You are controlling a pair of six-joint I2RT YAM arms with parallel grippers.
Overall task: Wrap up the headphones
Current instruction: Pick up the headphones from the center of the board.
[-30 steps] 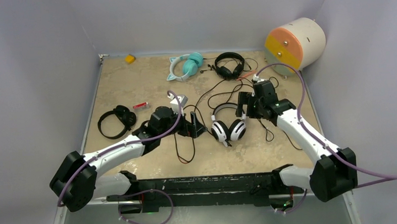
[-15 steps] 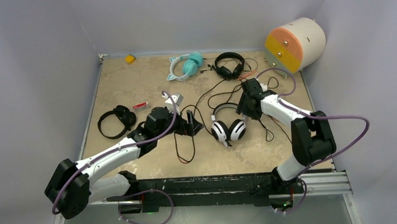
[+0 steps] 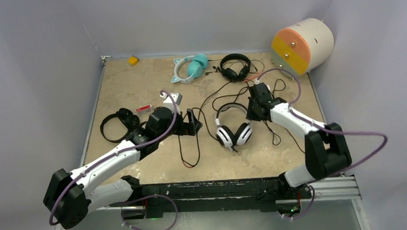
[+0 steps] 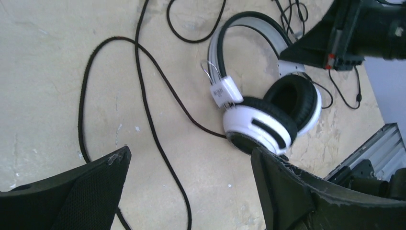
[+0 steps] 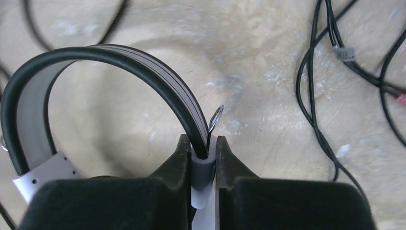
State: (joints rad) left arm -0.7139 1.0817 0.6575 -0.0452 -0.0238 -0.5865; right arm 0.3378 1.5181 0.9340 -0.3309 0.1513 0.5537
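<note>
The white-and-black headphones will next be held in my left gripper by the bare side of their headband [image 3: 219, 112] [image 4: 215, 47], so both earcups stay free to take the cable.
The white-and-black headphones [image 3: 233, 130] lie at the table's middle, earcups toward the near edge. My right gripper [image 3: 252, 111] is shut on the right end of their headband [image 5: 119, 62], the grey slider piece pinched between its fingers [image 5: 179, 158]. My left gripper [image 3: 194, 123] stands open just left of these headphones [image 4: 268, 115], well above the table, with only a loop of black cable [image 4: 148, 115] lying on the table beneath its fingers. The teal cat-ear headphones [image 3: 191, 68] and a black pair [image 3: 235, 67] lie at the back. An all-black pair [image 3: 120, 124] lies at the left.
Thin black cables [image 5: 316, 96] tangle on the table right of the held headband. A small red box [image 3: 144, 108] lies near the all-black pair. A yellow block [image 3: 132, 60] sits in the back left corner. A cream-and-orange drum [image 3: 302, 44] stands at the back right.
My right gripper came down onto the white-and-black headphones' headband and shut on it, the arm folding in. My left gripper drew back a little to the left, still open.
</note>
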